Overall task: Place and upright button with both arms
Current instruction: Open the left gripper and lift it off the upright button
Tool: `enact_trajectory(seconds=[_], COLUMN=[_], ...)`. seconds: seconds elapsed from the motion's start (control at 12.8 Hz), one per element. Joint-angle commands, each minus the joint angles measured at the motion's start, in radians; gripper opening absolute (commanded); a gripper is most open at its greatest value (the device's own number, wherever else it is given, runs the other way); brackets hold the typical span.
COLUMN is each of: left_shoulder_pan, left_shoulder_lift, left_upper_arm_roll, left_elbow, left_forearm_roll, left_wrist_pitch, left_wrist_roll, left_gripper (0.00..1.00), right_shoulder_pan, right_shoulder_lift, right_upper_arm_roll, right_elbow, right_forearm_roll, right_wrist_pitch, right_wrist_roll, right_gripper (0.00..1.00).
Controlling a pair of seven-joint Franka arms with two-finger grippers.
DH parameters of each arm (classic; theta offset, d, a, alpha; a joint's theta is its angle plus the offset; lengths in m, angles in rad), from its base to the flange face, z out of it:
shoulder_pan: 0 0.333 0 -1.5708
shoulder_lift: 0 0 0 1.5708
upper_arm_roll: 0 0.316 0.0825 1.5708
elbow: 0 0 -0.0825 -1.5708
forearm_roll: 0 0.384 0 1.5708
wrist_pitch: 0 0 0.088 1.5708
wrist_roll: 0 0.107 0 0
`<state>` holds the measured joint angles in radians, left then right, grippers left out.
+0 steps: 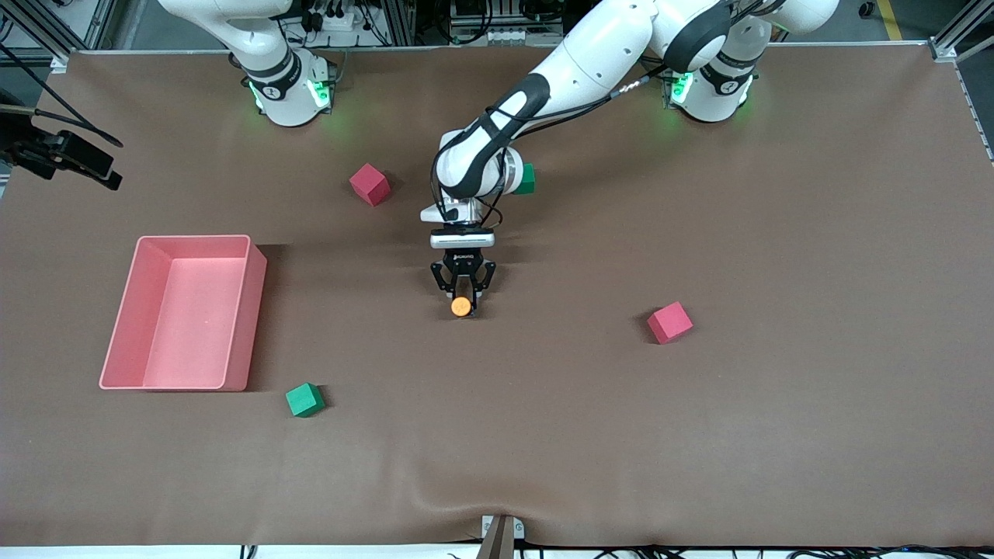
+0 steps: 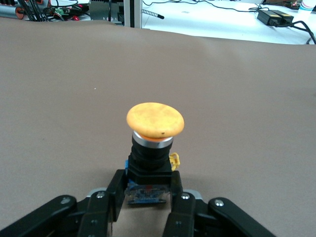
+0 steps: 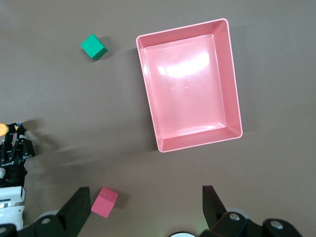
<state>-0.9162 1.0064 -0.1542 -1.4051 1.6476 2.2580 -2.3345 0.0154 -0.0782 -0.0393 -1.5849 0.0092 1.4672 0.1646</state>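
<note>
My left gripper should open now and let go of the button, because the button's lower edge meets its shadow on the brown table and the button would stand.
The button [image 1: 461, 306] has a round orange cap and a black body, and it stands upright on the brown table near the middle. In the left wrist view its cap [image 2: 155, 119] is on top and its black body [image 2: 150, 160] is below. My left gripper [image 1: 463, 293] reaches in low from the left arm's base and is shut on the base of the body, one finger [image 2: 117, 192] on each side. My right gripper [image 3: 145, 207] is open and empty, high over the table near the right arm's base [image 1: 287, 85]. It is at the left edge of the front view.
A pink bin [image 1: 256, 310] sits toward the right arm's end and also shows in the right wrist view [image 3: 233, 84]. Red cubes [image 1: 370, 184] [image 1: 669, 322] and a green cube [image 1: 304, 400] lie around. Another green cube [image 1: 527, 178] is partly hidden by the left arm.
</note>
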Motion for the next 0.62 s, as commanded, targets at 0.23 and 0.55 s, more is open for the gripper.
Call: enact_trajectory(seconds=[0.23, 0.55], left_shoulder_pan=[0.000, -0.055], left_shoulder_lift=[0.026, -0.050], left_upper_arm_roll=[-0.014, -0.031], left_elbow=[0.041, 0.049], left_forearm_roll=[0.037, -0.350], left_wrist_pitch=[0.020, 0.014], left_wrist_roll=[-0.077, -0.071], left_gripper=[1.00, 1.00], right_shoulder_pan=[-0.006, 0.017], right_shoulder_lift=[-0.003, -0.003], right_upper_arm_roll=[0.002, -0.031], right_elbow=[0.005, 0.005], right_forearm_roll=[-0.001, -0.001], right_wrist_pitch=[-0.013, -0.015], right_wrist_roll=[-0.008, -0.008], right_gripper=[1.00, 1.00])
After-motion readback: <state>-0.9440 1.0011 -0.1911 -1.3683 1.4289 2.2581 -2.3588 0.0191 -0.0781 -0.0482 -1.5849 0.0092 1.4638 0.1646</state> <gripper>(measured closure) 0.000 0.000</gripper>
